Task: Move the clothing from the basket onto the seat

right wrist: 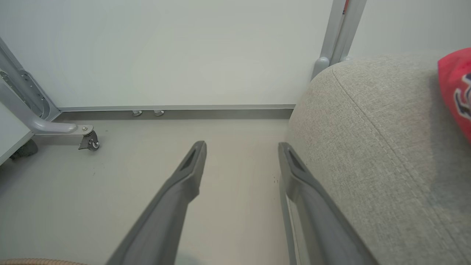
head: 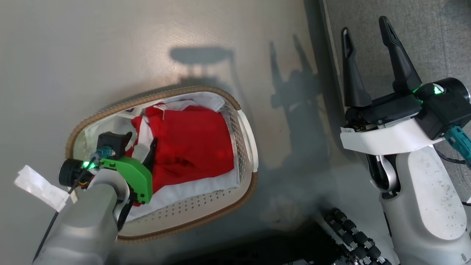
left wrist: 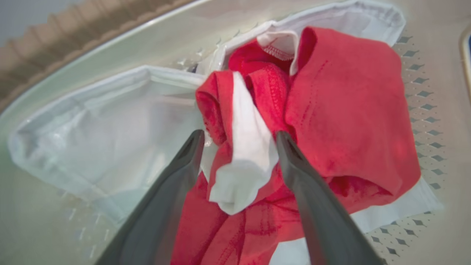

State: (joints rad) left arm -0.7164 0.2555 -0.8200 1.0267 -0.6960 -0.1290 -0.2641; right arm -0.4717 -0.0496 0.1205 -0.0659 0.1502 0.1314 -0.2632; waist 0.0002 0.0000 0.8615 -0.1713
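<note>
I should next pick up the jersey by its bunched red-and-white fold (head: 144, 140) with my left gripper, to lift the plain red jersey out of the basket (head: 206, 210).
The basket (head: 206, 210), oval and white with a brown woven rim, stands on the floor left of centre. Red clothing (head: 191, 143) lies bunched in it on a white liner (head: 206, 189). My left gripper (head: 147, 151) reaches down into the basket. In the left wrist view it (left wrist: 239, 137) is open, its fingers astride a red-and-white fold of the clothing (left wrist: 349, 110), with the basket wall (left wrist: 423, 92) behind. My right gripper (head: 364, 27) is open and holds nothing, raised over the edge of the grey seat (head: 423, 33). A red lettered jersey (right wrist: 454, 84) lies on the seat (right wrist: 368, 147).
My own base with black rollers (head: 349, 235) sits at the bottom right. A white tag (head: 36, 186) hangs off the left wrist. A metal frame foot (right wrist: 86, 138), a grey post (right wrist: 338, 33) and a white wall stand beyond the bare floor.
</note>
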